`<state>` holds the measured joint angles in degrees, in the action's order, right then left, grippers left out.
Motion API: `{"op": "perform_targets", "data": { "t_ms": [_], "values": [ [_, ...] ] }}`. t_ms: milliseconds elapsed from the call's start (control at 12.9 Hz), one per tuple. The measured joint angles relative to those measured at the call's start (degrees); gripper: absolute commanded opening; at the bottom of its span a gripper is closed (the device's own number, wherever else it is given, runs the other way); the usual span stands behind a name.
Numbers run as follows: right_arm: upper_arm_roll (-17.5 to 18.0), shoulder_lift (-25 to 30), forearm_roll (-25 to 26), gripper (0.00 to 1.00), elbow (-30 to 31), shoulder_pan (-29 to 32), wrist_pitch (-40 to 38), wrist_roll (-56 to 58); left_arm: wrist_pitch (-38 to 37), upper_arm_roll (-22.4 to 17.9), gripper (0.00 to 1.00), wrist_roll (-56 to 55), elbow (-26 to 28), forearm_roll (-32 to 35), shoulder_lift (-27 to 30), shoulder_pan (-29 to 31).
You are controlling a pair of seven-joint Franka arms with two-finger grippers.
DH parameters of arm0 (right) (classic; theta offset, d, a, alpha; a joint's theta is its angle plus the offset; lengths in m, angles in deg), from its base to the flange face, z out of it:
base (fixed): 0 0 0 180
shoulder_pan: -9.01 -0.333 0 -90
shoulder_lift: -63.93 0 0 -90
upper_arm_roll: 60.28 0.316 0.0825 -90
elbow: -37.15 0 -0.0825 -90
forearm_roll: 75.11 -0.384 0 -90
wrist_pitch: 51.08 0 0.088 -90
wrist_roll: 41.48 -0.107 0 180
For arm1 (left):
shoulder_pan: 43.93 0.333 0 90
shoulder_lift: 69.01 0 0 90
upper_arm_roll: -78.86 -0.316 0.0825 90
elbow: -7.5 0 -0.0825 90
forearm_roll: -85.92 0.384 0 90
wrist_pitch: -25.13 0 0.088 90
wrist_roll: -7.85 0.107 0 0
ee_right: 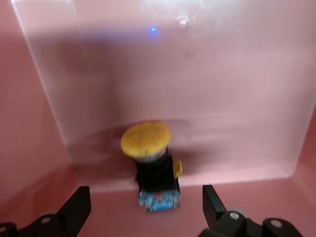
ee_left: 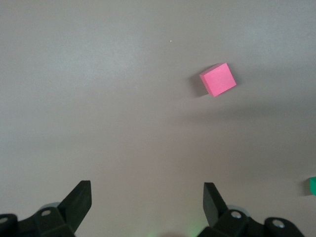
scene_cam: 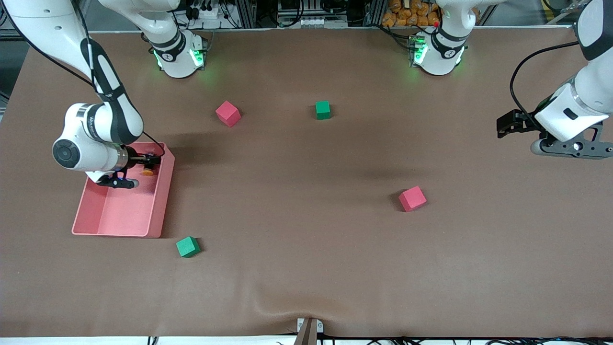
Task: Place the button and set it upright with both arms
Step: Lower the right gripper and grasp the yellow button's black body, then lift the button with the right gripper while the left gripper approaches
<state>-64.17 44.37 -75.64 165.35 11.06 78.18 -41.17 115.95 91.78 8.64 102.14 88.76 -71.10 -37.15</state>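
The button needs to stand upright, so the robot's right gripper should pick it up next by its black body (ee_right: 156,175).
The button (scene_cam: 147,171) lies in the pink tray (scene_cam: 125,211), close to the tray's wall farthest from the front camera. In the right wrist view its yellow cap (ee_right: 146,139) tops a black body, and its blue underside faces the gripper. My right gripper (scene_cam: 149,163) is down inside the tray, open, with the button just ahead of the fingertips (ee_right: 79,200) and untouched. My left gripper (scene_cam: 504,127) hangs open and empty over the table at the left arm's end, with bare cloth between its fingers (ee_left: 81,195); that arm waits.
Two red cubes (scene_cam: 228,113) (scene_cam: 412,198) and two green cubes (scene_cam: 323,109) (scene_cam: 187,247) lie scattered on the brown cloth. The left wrist view shows one red cube (ee_left: 217,79) and the edge of a green cube (ee_left: 312,185).
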Motion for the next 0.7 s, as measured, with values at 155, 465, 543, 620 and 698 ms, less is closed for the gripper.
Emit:
{"op": "perform_targets", "data": {
  "t_ms": [155, 465, 543, 620, 698],
  "values": [
    [-0.10, -2.17, 0.19, 0.80, 0.02, 0.37, 3.43, 0.65, 0.00, 0.00, 1.00, -0.03, 0.00, 0.00, -0.02, 0.00],
    [-0.36, -3.66, 0.35, 0.00, -0.22, 0.79, 4.30, 1.27, 0.00, 0.00, 1.00, -0.05, 0.00, 0.00, -0.04, 0.01],
    [-0.38, -3.36, 0.41, 0.00, -0.23, 0.91, 4.10, 1.28, 0.00, 0.00, 1.00, -0.06, 0.00, 0.00, -0.04, 0.01],
    [-0.39, -3.06, 0.47, 0.00, -0.28, 1.04, 3.67, 1.33, 0.00, 0.00, 1.00, -0.06, 0.00, 0.00, -0.05, 0.01],
    [-0.37, -3.02, 0.47, 0.00, -0.29, 1.05, 3.36, 1.54, 0.00, 0.00, 1.00, -0.07, 0.00, 0.00, -0.06, 0.01]
  ]
}}
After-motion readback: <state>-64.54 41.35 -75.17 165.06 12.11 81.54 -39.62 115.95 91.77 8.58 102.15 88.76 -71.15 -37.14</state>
